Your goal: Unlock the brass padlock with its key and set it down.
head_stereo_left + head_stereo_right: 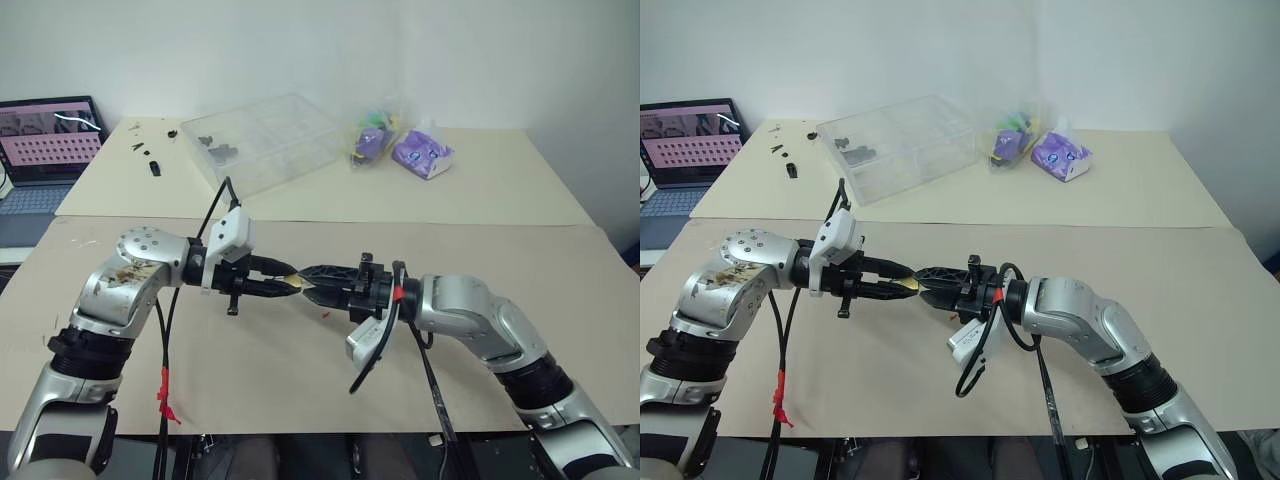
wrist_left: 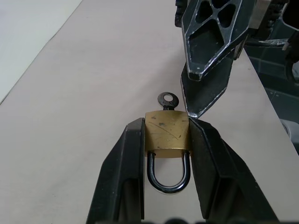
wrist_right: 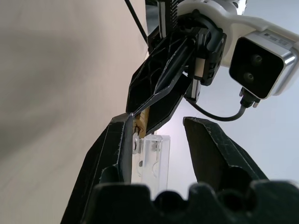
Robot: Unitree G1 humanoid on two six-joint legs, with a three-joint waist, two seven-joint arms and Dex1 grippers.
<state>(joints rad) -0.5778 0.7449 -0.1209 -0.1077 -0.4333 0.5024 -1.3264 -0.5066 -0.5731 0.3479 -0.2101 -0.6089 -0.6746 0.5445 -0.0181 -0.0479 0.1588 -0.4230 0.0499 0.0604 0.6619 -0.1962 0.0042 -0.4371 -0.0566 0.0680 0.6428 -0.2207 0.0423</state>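
Note:
I next need to grab the key with my right gripper by its bow (image 1: 305, 282), to turn it and unlock the brass padlock (image 1: 294, 280).
The brass padlock (image 2: 167, 133) hangs above the table, clamped by its body between the fingers of my left gripper (image 1: 284, 281), which is shut on it. Its dark shackle (image 2: 168, 179) points back toward the left wrist, and both legs sit in the body. A small key (image 2: 167, 100) sticks out of the far end, its round bow free. My right gripper (image 3: 158, 120) faces the left one tip to tip and stands open, with nothing between its fingers. One of its fingertips (image 2: 202, 95) lies right beside the padlock's corner and the key.
A clear plastic box (image 1: 265, 140) sits at the back of the table, with two bags of purple items (image 1: 420, 152) to its right. Small black parts (image 1: 150, 160) lie at the back left, near a laptop (image 1: 45, 140). A red speck (image 1: 326, 313) lies on the table under the grippers.

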